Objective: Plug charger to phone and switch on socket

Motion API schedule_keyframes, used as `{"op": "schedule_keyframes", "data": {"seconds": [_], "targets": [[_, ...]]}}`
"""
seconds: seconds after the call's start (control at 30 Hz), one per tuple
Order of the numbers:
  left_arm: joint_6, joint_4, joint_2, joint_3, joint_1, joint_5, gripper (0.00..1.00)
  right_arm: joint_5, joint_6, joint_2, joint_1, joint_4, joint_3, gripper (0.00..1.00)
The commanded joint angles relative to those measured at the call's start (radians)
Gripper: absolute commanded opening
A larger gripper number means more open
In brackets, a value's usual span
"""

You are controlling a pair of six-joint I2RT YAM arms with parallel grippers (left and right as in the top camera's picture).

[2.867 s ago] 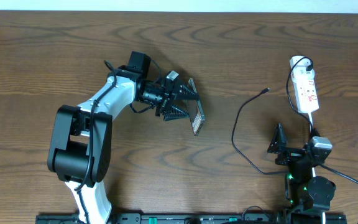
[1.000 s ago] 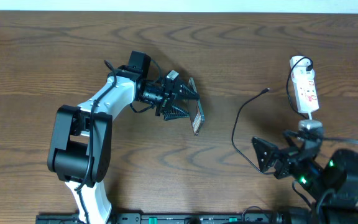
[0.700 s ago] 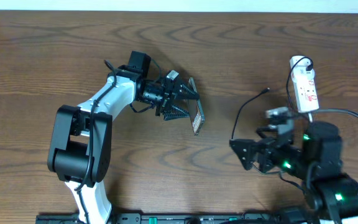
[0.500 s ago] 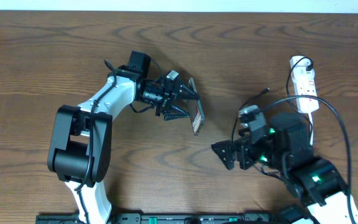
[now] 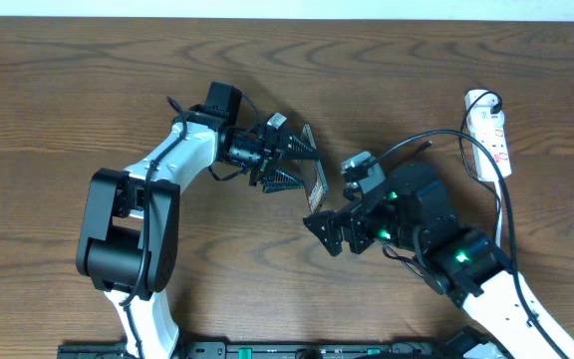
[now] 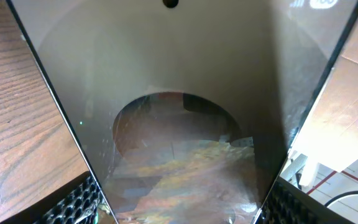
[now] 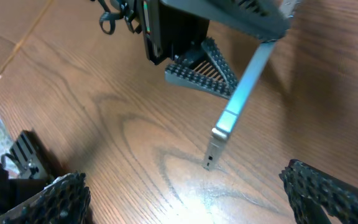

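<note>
The robot's right gripper should pinch the phone across its thin edge near the phone's lower end (image 5: 316, 202) (image 7: 221, 132), so the opposite side of the phone stays open for the left gripper's hold for charging.
The phone (image 5: 315, 189) stands on edge, tilted, with my left gripper (image 5: 302, 166) shut on it. In the left wrist view its glossy face (image 6: 179, 124) fills the frame between the two fingers (image 6: 73, 202). My right gripper (image 5: 329, 231) is open just in front of the phone's lower end. In the right wrist view the phone (image 7: 244, 84) shows edge-on, its lower end just above the wood, ahead of my right gripper (image 7: 191, 196). The charger's tip (image 5: 426, 147) lies behind the right arm, which hides most of the cable. The socket (image 5: 488, 125) lies far right.
The left arm's black-and-white body (image 5: 128, 219) occupies the left half of the wooden table (image 5: 88, 80). The right arm (image 5: 446, 249) and its own looping black cable (image 5: 466, 145) cross in front of the socket. A thick white cord (image 5: 503, 194) runs down from the socket.
The right arm has swung from the front right corner leftward across the table, and its open gripper now sits by the phone's lower end. The left arm and phone have not moved.
</note>
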Motion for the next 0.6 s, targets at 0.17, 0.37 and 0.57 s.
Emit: {"op": "schedule_keyframes", "data": {"seconds": [0.17,0.37,0.57], "targets": [[-0.002,0.002,0.001,-0.005,0.002,0.043,0.58,0.248,-0.012,0.099,0.103,0.073,0.015,0.99],[-0.002,0.002,0.001,-0.005,0.002,0.043,0.58,0.509,0.103,0.150,0.170,0.114,0.015,0.99],[-0.002,0.001,0.001,-0.005,0.002,0.043,0.58,0.608,0.171,0.169,0.234,0.148,0.015,0.98]]}}
